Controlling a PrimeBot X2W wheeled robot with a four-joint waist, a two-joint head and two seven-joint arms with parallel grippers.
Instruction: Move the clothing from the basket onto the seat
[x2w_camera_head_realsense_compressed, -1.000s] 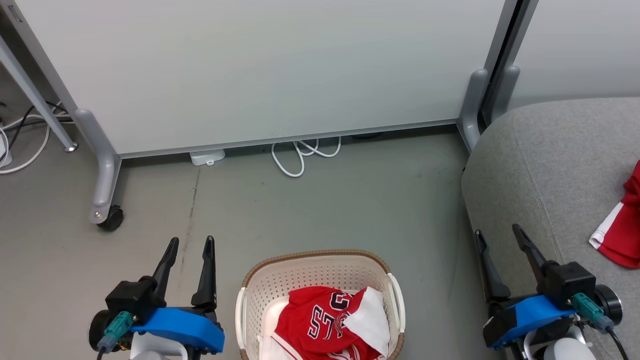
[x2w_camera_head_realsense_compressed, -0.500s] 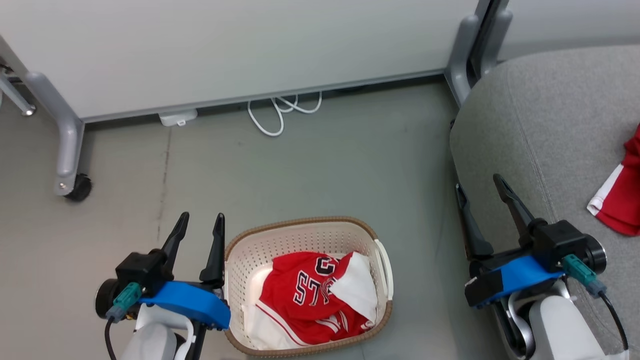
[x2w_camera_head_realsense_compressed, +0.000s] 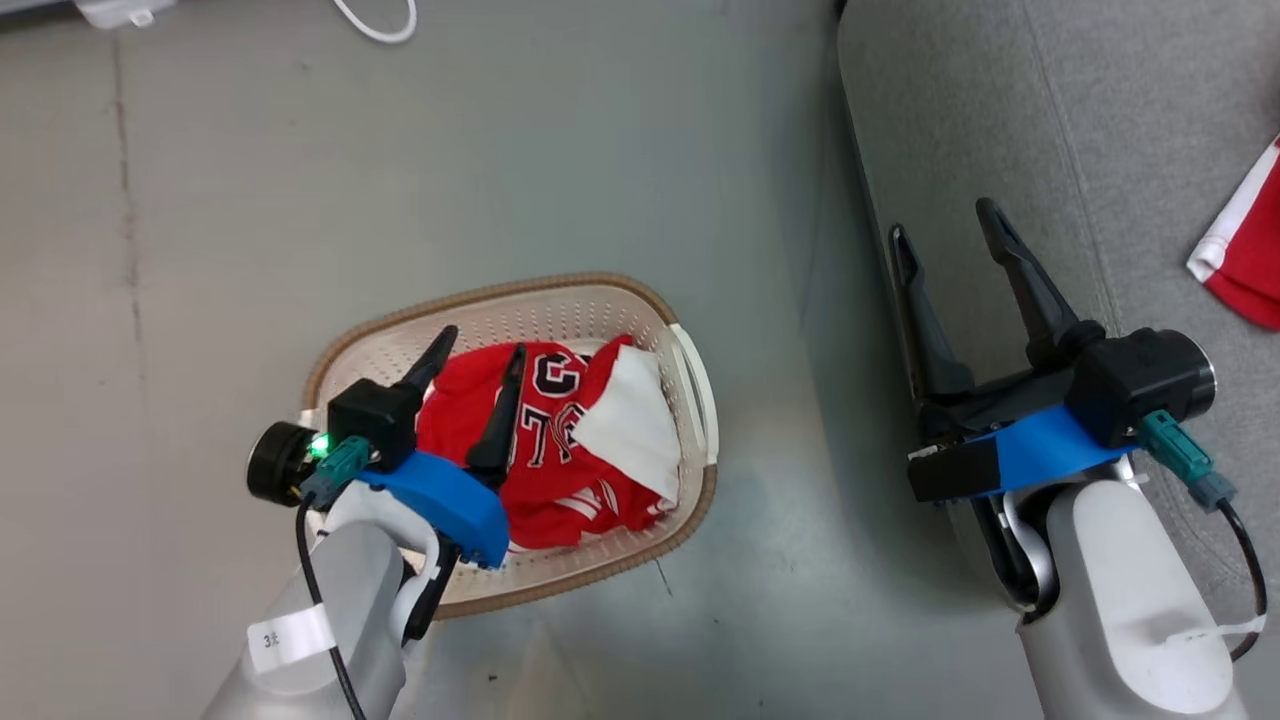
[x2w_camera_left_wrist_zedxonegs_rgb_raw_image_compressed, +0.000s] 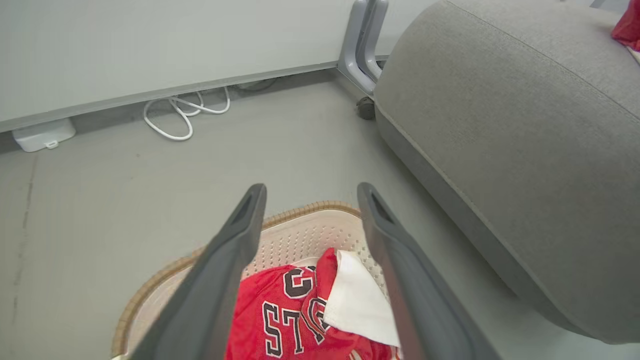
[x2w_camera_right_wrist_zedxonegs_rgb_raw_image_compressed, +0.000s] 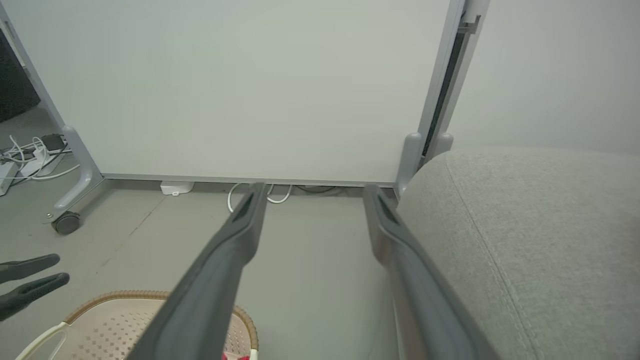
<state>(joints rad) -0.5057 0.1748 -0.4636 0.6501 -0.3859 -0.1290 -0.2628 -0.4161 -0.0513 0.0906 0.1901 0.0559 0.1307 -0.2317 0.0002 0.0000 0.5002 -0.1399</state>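
Observation:
A red fold is standing up beside the white panel, while the lettered cloth (x2w_camera_head_realsense_compressed: 542, 408) is lying flat. My left gripper should grab the garment by that raised fold (x2w_camera_head_realsense_compressed: 603, 382) next.
The cream basket (x2w_camera_head_realsense_compressed: 560, 286) stands on the grey floor with a crumpled red garment (x2w_camera_head_realsense_compressed: 560, 420) in it, showing black-and-white lettering and a white panel. My left gripper (x2w_camera_head_realsense_compressed: 484, 342) hangs open just above that garment, its fingers straddling the red cloth (x2w_camera_left_wrist_zedxonegs_rgb_raw_image_compressed: 290, 310) inside the woven-look rim (x2w_camera_left_wrist_zedxonegs_rgb_raw_image_compressed: 310, 207). A second red garment with a white stripe (x2w_camera_head_realsense_compressed: 1245, 260) lies on the grey seat (x2w_camera_head_realsense_compressed: 1050, 120) at the right edge. My right gripper (x2w_camera_head_realsense_compressed: 941, 221) is open and empty over the seat's left edge, fingers (x2w_camera_right_wrist_zedxonegs_rgb_raw_image_compressed: 235, 250) pointing toward the partition.
A white partition panel (x2w_camera_right_wrist_zedxonegs_rgb_raw_image_compressed: 250, 90) on castered grey legs (x2w_camera_right_wrist_zedxonegs_rgb_raw_image_compressed: 65, 222) stands beyond the basket. A white cable (x2w_camera_left_wrist_zedxonegs_rgb_raw_image_compressed: 175, 115) and a small white box (x2w_camera_left_wrist_zedxonegs_rgb_raw_image_compressed: 42, 135) lie at its foot. Bare floor (x2w_camera_head_realsense_compressed: 300, 180) stretches left of the seat.
The head camera has tilted down. My left gripper has swung right, from beside the basket to over the red garment inside it. The right gripper stays open by the seat's edge.

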